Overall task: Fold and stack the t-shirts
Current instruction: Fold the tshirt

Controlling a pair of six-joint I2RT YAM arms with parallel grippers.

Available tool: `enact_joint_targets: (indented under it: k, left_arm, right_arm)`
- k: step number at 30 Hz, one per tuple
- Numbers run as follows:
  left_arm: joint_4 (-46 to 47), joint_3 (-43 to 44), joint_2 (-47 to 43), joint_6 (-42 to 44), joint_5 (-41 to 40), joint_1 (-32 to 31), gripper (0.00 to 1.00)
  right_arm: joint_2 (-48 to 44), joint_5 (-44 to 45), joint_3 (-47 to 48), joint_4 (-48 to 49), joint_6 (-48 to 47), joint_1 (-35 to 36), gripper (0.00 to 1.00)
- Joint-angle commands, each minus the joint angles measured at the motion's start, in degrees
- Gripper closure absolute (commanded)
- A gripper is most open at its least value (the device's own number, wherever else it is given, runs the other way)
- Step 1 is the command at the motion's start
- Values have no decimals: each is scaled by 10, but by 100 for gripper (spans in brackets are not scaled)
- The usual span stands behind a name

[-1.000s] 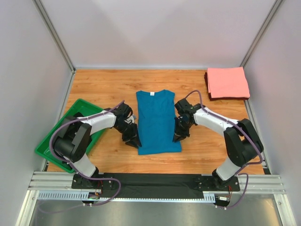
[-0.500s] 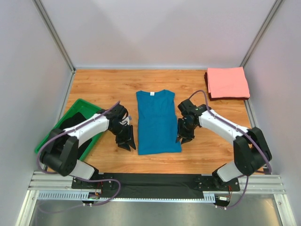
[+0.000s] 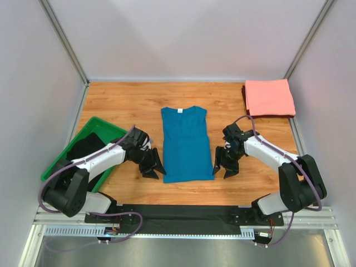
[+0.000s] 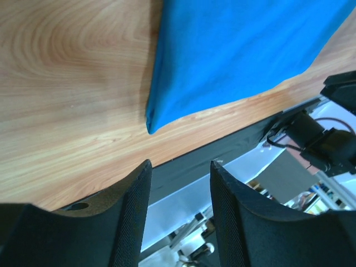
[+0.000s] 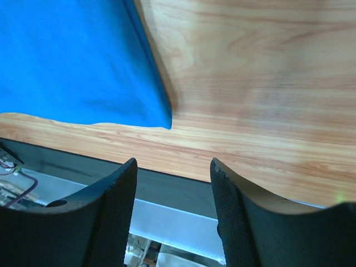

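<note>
Next, my left gripper pinches the teal-blue t-shirt's near corner (image 3: 165,180) (image 4: 153,125), opposite my right gripper's corner. Then I fold the hem toward the neck label.
A teal-blue t-shirt (image 3: 186,143) lies flat in the table's middle, folded into a long narrow strip, with its white neck label at the far end. Its near corners show in the left wrist view (image 4: 233,55) and the right wrist view (image 5: 78,67). A salmon-pink t-shirt (image 3: 270,98) lies folded at the far right corner. My left gripper (image 3: 152,167) is open and empty just left of the blue shirt's near left corner. My right gripper (image 3: 226,165) is open and empty just right of its near right corner. Neither touches the cloth.
A green tray (image 3: 58,175) with dark cloth in it sits at the left edge, beside the left arm. A black strip and metal rail (image 3: 183,214) run along the near edge. White walls enclose the table.
Both grippers have drawn back from the blue shirt's side edges, outward and toward the near edge, and the shirt stays flat.
</note>
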Motion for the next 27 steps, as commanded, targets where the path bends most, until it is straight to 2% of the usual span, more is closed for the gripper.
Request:
enact_joint_targets:
  k: [1, 9, 15, 27]
  left_arm:
    - [67, -25, -11, -61, 6, -4, 46]
    - [80, -19, 74, -41, -9, -9, 46]
    - [80, -17, 100, -34, -19, -13, 48]
    - [73, -13, 123, -33, -25, -26, 55]
  right_arm:
    - [-13, -46, -25, 61, -11, -16, 43]
    - [38, -59, -37, 128, -2, -21, 48]
    - [71, -52, -43, 146, 5, -21, 55]
    - [57, -52, -105, 168, 25, -16, 60]
